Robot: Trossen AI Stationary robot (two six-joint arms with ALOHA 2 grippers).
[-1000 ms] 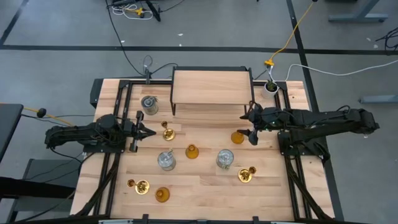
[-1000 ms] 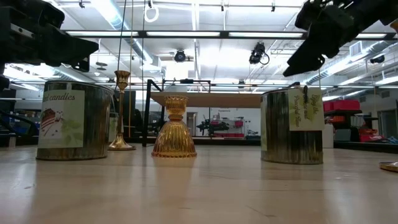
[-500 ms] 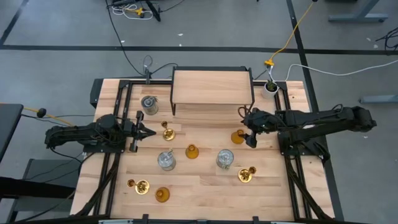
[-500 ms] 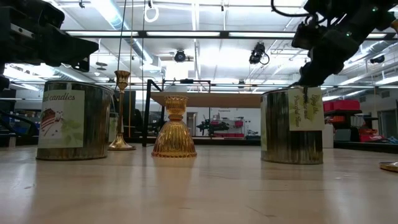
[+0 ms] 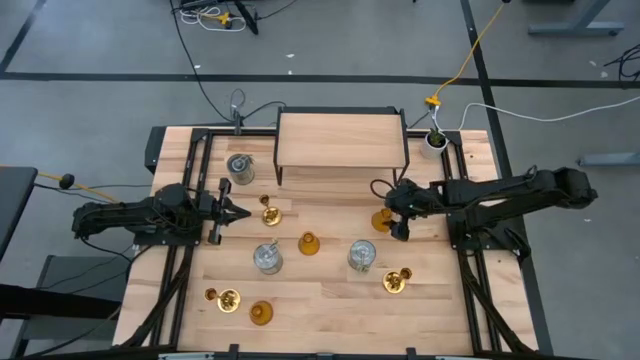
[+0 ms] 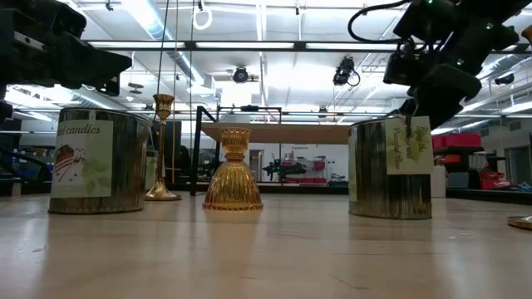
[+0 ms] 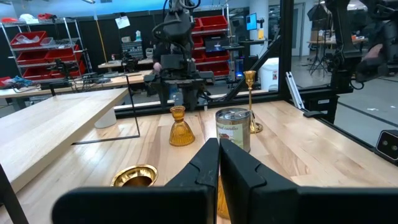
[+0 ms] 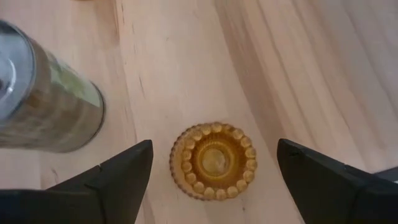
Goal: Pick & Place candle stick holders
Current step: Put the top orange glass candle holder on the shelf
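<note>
I need to grab the amber holder by its beaded top rim [image 5: 381,215] with my right gripper next, so that I can put it on the wooden shelf [image 5: 340,140].
My right gripper [image 5: 389,210] is open and points down over an amber bell-shaped holder [image 5: 381,220]. In the right wrist view the holder [image 8: 214,160] stands upright on the table between the two fingers, and neither touches it. My left gripper [image 5: 238,211] is shut and empty, just left of a brass holder [image 5: 268,212]. Two more amber holders [image 5: 308,243] [image 5: 261,314], two more brass ones [image 5: 228,298] [image 5: 396,280] and three silvery cylinders [image 5: 240,167] [image 5: 267,258] [image 5: 361,255] stand on the table.
A wooden shelf [image 5: 340,140] on a black frame stands at the table's far edge. A small white pot with a green plant [image 5: 436,140] sits at the far right corner. One silvery cylinder [image 8: 43,93] stands close to the right gripper's finger.
My right gripper has gone toward the table's left edge and come down, and now stands over the amber holder with its fingers open on either side.
</note>
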